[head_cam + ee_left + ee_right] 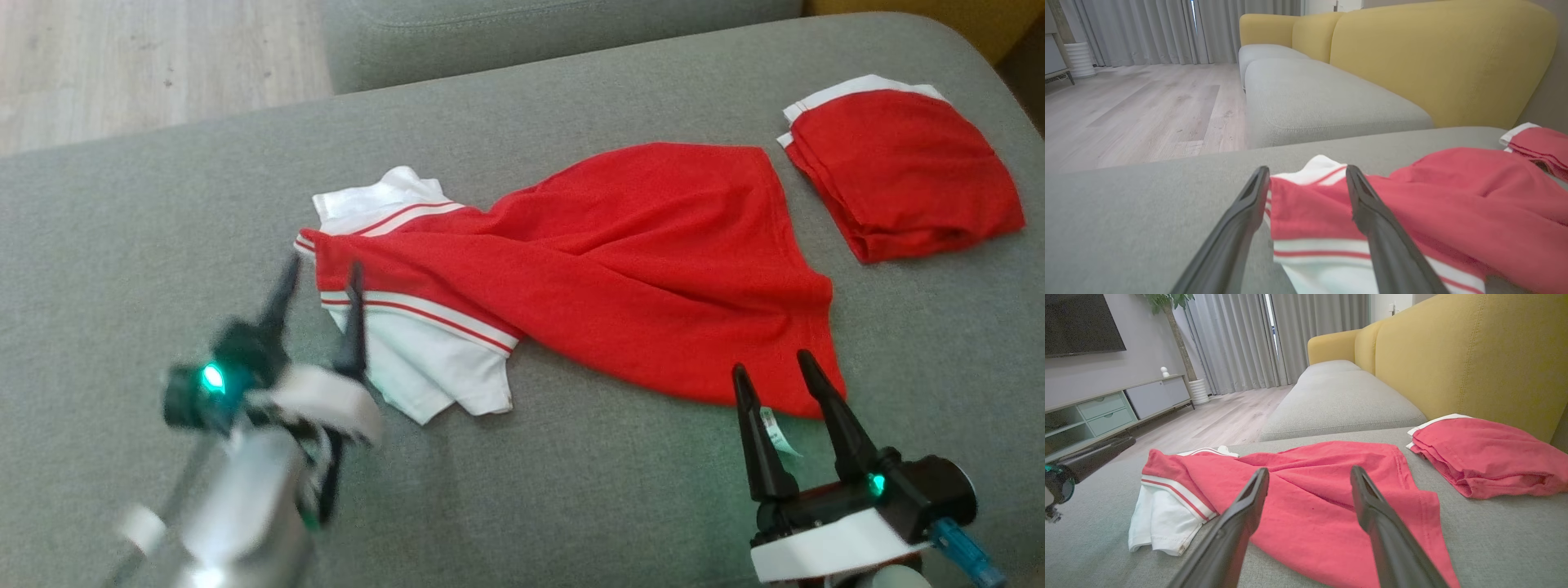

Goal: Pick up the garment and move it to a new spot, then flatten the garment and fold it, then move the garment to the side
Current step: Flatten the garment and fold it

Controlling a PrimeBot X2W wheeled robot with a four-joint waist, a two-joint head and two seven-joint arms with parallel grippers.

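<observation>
The garment's red shoulder (331, 245) is folded over but its near white sleeve sticks out toward my base, so my left gripper will next pick the garment (676, 284) up by that sleeve's corner.
The garment (620, 269), a red shirt with white, red-striped sleeves, lies crumpled on the grey sofa cushion (571, 506). In the wrist views the garment (1412, 212) (1306, 498) spreads ahead of the fingers. My left gripper (322, 273) stands open at the garment's left sleeve end, blurred, its fingers on either side of the red shoulder edge, with nothing pinched. At the garment's lower right hem my right gripper (775, 363) is open just short of the cloth, near a white label (775, 429).
A second red garment (902, 171) lies folded at the cushion's far right. A yellow backrest (1474, 355) rises behind it. Another grey cushion (1323, 98) and wooden floor (1147, 106) lie beyond. A TV cabinet (1106, 412) stands by the wall.
</observation>
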